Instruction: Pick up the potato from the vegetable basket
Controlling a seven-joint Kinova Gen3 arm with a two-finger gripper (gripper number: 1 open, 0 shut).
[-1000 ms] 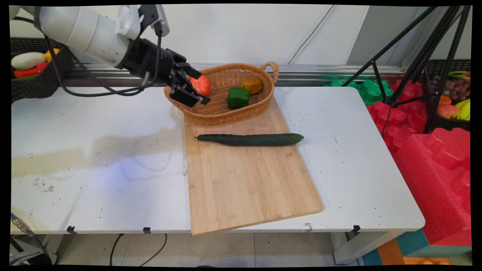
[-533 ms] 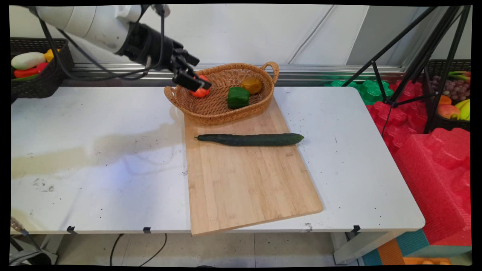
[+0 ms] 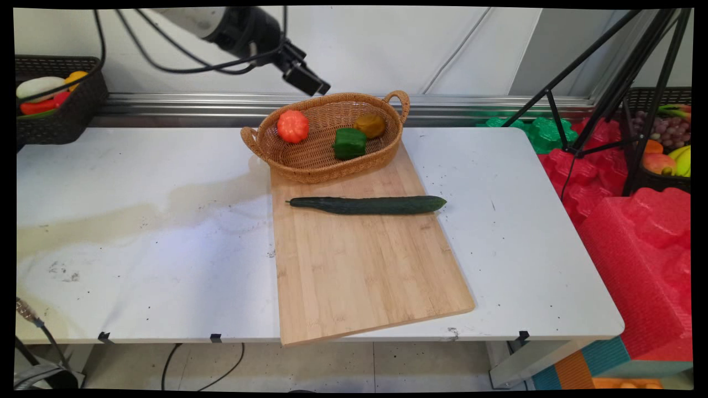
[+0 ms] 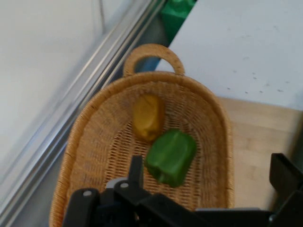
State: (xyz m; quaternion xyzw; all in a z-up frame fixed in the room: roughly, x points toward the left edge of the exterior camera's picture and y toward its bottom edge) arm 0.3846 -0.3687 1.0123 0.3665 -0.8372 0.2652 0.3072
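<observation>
I will grab the potato (image 3: pixel 370 125) by its rounded sides with my gripper next. Then I will move it from the basket onto the cutting board (image 3: pixel 359 276).
My gripper (image 3: pixel 308 83) hangs open above the back left rim of a wicker basket (image 3: pixel 332 172), holding nothing. In the basket lie an orange-red pepper (image 3: pixel 292 126) at the left, a green pepper (image 3: pixel 349 143) in the middle and a yellow pepper (image 3: pixel 370 125) behind it. The hand view looks down into the basket (image 4: pixel 222 123): the green pepper (image 4: pixel 171 156) and yellow pepper (image 4: pixel 148 117) show beyond my gripper (image 4: pixel 208 170), whose fingers (image 4: pixel 136 171) stand wide apart. The orange-red pepper is outside that view. A long cucumber (image 3: pixel 368 205) lies across the wooden cutting board (image 3: pixel 359 276) in front of the basket.
A black crate (image 3: pixel 55 113) of vegetables stands at the back left. A black tripod (image 3: pixel 608 83), red foam blocks (image 3: pixel 636 232) and a fruit crate (image 3: pixel 666 138) are beyond the table's right edge. The board overhangs the table's near edge.
My gripper was around the orange-red pepper low in the basket; it has let go and risen up and to the right. The pepper stays in the basket.
</observation>
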